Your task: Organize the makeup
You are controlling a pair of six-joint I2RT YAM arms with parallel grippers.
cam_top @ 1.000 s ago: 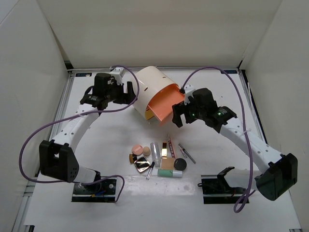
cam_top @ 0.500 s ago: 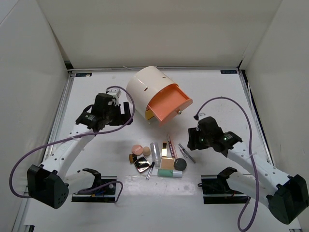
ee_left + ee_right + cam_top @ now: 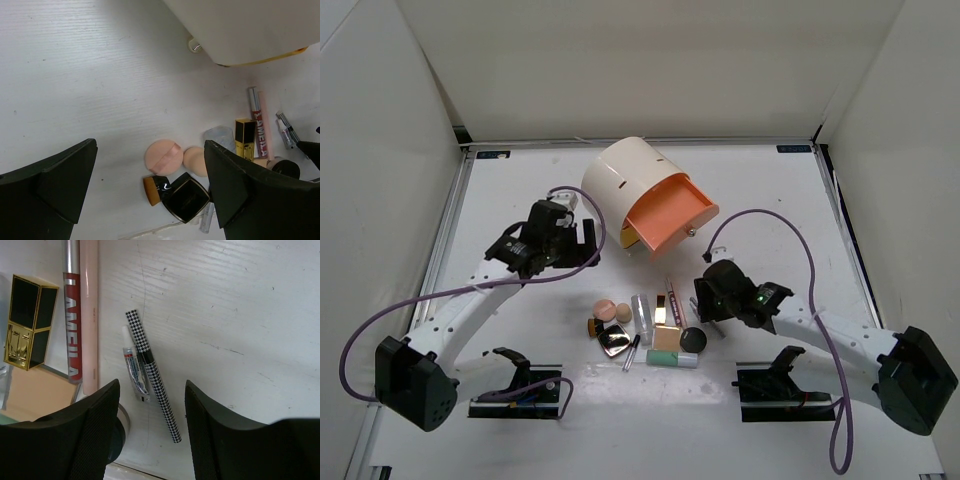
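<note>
I need to grab the peach sponge by its rounded sides with my left gripper next, so that the sponge's base stays free for the orange drawer.
The makeup lies in a cluster in front of the box: pink sponge (image 3: pixel 604 309), peach sponge (image 3: pixel 624 313), square compact (image 3: pixel 614 342), clear tube (image 3: pixel 641 313), tan pad (image 3: pixel 666 338), round compact (image 3: pixel 693 340), mint tube (image 3: pixel 672 358). My left gripper (image 3: pixel 583 244) is open and empty, high over the sponges (image 3: pixel 164 156) and the square compact (image 3: pixel 186 197). My right gripper (image 3: pixel 705 302) is open, its fingers either side of a houndstooth pencil (image 3: pixel 152 375) and a small tube (image 3: pixel 134 365), with nothing gripped.
The cream cylindrical box (image 3: pixel 625 180) lies at the back centre with its orange drawer (image 3: pixel 670 215) pulled out towards the makeup. A gold lipstick (image 3: pixel 27 322), a red gloss tube (image 3: pixel 71 315) and a pink pencil (image 3: pixel 90 315) lie left of the right gripper.
Both grippers have left the box and come towards the makeup. The right gripper has dropped low over the pencils at the cluster's right edge; the left has come down a little.
</note>
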